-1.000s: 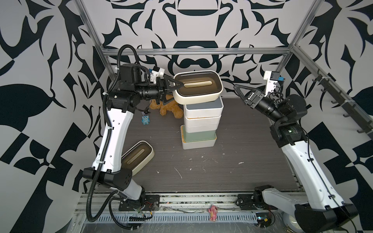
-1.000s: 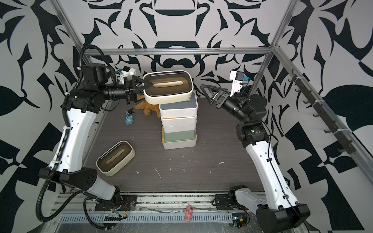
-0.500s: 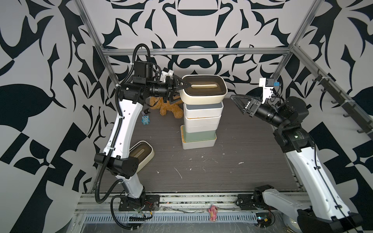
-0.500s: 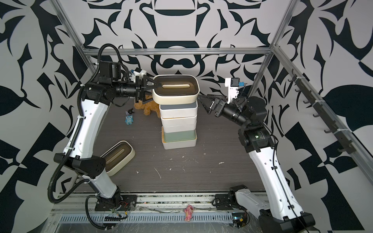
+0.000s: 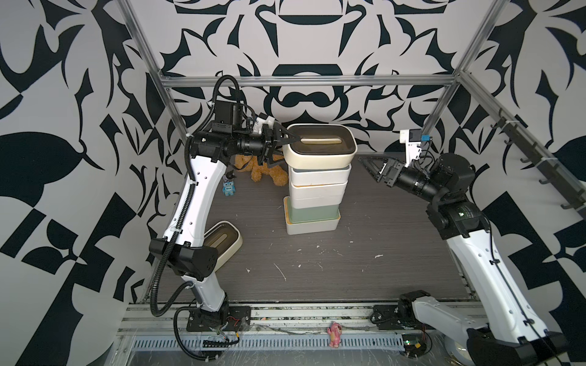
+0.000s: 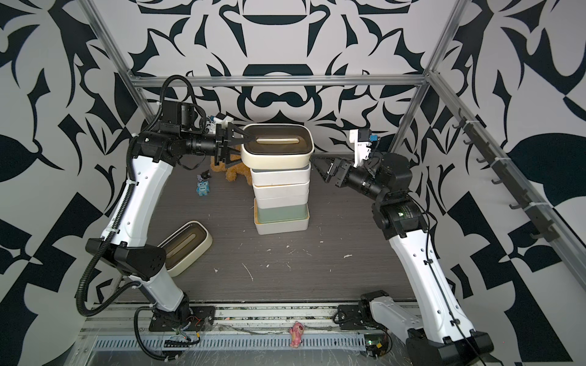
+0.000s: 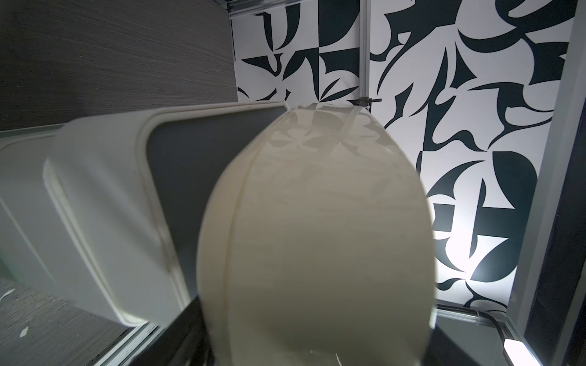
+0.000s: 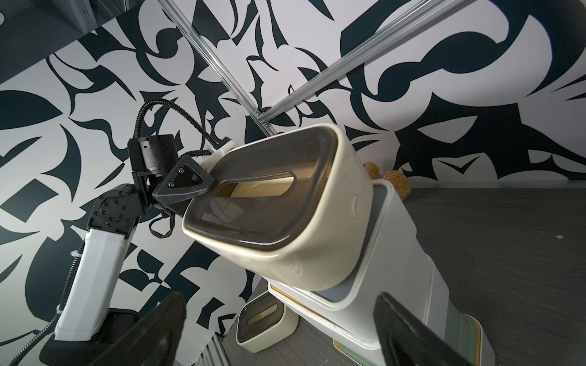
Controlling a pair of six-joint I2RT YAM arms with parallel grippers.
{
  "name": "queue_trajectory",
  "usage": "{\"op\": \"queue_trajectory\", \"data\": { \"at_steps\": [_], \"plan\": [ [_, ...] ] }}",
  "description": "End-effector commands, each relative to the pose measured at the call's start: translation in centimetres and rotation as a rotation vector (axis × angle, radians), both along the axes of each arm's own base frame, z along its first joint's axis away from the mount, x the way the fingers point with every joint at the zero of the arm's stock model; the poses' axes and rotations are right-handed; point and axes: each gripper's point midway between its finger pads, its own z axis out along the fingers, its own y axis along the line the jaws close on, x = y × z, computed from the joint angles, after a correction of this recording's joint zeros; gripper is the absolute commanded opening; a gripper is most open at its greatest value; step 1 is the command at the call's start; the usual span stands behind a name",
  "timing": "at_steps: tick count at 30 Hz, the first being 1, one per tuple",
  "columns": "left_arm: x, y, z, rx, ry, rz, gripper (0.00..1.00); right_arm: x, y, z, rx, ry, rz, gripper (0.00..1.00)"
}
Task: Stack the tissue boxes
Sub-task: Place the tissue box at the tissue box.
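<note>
The cream box tilts, mostly over the grey lid, and would tip flat onto the stack, so it is time for my left gripper to open now.
A stack of tissue boxes [image 5: 317, 190] [image 6: 280, 190] stands mid-table: a white one at the bottom, a sage green one [image 5: 312, 212], then white ones, the highest with a grey lid [image 8: 390, 253]. Over that lid is a rounded cream box with a dark-brown lid [image 5: 320, 149] [image 6: 276, 147] [image 8: 285, 221] [image 7: 317, 237], overhanging toward the left arm. My left gripper [image 5: 290, 150] [image 6: 245, 149] is shut on its near end, with one finger [image 8: 187, 183] on the lid. My right gripper [image 5: 372, 168] [image 6: 320, 168] [image 8: 279, 332] hangs open just right of the stack, empty. Another cream box [image 5: 222, 239] [image 6: 187, 245] [image 8: 266, 323] lies on the floor at the left.
A brown teddy bear [image 5: 269, 172] and a small blue robot toy [image 5: 229, 187] lie behind and left of the stack. The left arm's elbow [image 5: 190, 260] partly covers the floor box. A pink figure [image 5: 334, 329] sits on the front rail. Metal frame posts line the walls.
The left arm has carried the cream box to the right, over the stack. The right gripper has come down and nearer to the stack's right side.
</note>
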Motion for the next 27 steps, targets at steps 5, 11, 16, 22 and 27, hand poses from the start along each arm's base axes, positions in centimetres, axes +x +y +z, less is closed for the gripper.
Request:
{"op": "queue_trajectory", "data": {
  "at_steps": [5,11,16,22,27],
  "plan": [
    [-1.4,0.0,1.3,-0.027,-0.039,-0.032,0.42,-0.7,-0.2,1.6,0.0,-0.072,-0.006,0.96],
    [-1.2,0.2,0.8,-0.004,-0.043,-0.014,0.6,-0.8,-0.2,1.7,0.005,-0.071,-0.008,0.95],
    [-1.2,0.3,0.7,0.0,-0.042,-0.009,0.71,-0.7,0.0,1.5,0.008,-0.065,-0.003,0.95],
    [-1.1,0.5,0.4,0.009,-0.039,0.002,0.8,-0.6,0.1,1.2,0.008,-0.056,0.0,0.95],
    [-1.0,0.7,0.2,0.018,-0.044,0.015,0.9,-0.5,0.2,1.3,0.012,-0.057,0.002,0.95]
  ]
}}
